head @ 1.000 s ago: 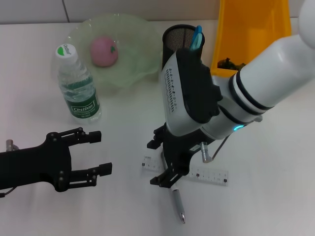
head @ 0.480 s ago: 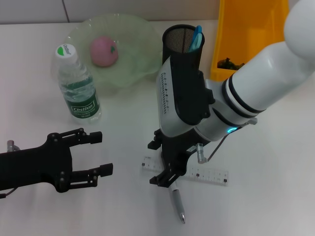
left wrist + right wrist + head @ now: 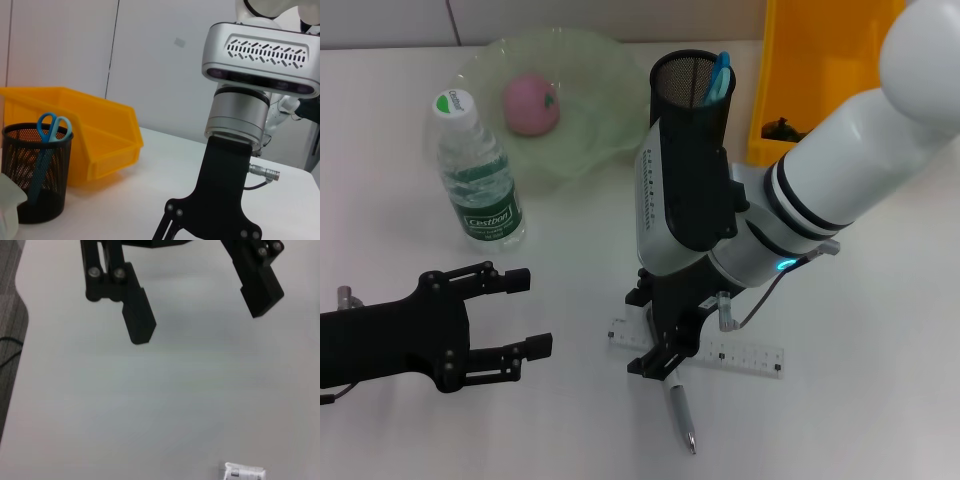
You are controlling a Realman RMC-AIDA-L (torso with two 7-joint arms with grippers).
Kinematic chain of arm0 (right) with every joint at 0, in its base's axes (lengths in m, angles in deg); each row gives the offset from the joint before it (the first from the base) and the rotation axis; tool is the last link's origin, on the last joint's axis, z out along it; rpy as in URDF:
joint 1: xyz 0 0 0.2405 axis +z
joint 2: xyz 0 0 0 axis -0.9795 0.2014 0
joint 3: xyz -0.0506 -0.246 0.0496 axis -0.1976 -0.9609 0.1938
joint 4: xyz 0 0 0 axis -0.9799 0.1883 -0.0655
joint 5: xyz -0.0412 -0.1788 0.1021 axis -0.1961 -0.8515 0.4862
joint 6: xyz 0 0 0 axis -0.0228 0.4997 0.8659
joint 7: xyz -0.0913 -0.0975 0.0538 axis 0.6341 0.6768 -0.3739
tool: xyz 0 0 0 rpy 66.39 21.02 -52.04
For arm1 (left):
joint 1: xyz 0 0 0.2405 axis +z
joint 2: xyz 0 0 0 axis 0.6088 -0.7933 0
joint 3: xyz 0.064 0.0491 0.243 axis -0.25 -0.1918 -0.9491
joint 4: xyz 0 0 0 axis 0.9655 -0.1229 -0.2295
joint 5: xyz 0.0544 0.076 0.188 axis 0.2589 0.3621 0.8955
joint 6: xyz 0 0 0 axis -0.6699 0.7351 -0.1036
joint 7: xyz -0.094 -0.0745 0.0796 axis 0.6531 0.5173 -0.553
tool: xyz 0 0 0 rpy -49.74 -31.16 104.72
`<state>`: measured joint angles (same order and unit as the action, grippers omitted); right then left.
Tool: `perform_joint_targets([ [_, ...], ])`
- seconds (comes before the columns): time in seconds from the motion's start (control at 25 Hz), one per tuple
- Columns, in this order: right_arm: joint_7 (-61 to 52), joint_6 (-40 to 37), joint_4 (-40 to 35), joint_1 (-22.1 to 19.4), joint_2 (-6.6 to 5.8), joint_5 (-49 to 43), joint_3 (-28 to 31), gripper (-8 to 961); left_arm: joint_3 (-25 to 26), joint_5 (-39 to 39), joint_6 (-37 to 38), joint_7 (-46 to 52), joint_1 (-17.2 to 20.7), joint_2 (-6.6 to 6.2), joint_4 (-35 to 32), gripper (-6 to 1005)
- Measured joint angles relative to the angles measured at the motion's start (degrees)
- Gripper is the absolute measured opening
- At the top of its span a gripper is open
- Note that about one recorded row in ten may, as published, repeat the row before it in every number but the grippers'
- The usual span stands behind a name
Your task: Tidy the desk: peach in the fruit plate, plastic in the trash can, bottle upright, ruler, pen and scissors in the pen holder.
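Note:
My right gripper should close on the ruler now. Its fingers are beside both long edges of the ruler (image 3: 740,354).
My right gripper (image 3: 643,331) hangs open just over the left end of the clear ruler (image 3: 740,354), which lies flat on the desk. A silver pen (image 3: 682,418) lies just in front of it. The blue scissors (image 3: 720,74) stand in the black mesh pen holder (image 3: 682,85). A pink peach (image 3: 530,104) rests in the green fruit plate (image 3: 590,150), and the bottle (image 3: 478,178) stands upright beside it. The plastic is out of view. My left gripper (image 3: 530,312) waits open at the front left; the right wrist view shows its fingers (image 3: 137,320) apart.
The yellow trash can (image 3: 825,60) stands at the back right, with something small and dark (image 3: 781,128) inside. The left wrist view shows the right arm's wrist (image 3: 235,115) close by, beside the pen holder (image 3: 35,172) and the trash can (image 3: 95,135).
The right forearm has swung slightly to the left and the right gripper has settled a little closer to the ruler. The left gripper has barely moved.

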<state>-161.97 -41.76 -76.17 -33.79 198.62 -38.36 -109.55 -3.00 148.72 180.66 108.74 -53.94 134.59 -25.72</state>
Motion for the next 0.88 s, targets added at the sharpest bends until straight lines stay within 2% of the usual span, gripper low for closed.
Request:
perform_joint_targets([
  [0.56, -0.92, 1.43, 3.32, 2.51, 0.09, 0.58, -2.26, 621, 0.16, 0.00, -0.42, -0.27, 0.00, -0.03, 0.20, 800],
  [0.88, -1.91, 2.05, 4.31, 3.69, 0.09, 0.61, -3.40, 453, 0.15, 0.00, -0.56, -0.29, -0.14, -0.03, 0.20, 800],
])
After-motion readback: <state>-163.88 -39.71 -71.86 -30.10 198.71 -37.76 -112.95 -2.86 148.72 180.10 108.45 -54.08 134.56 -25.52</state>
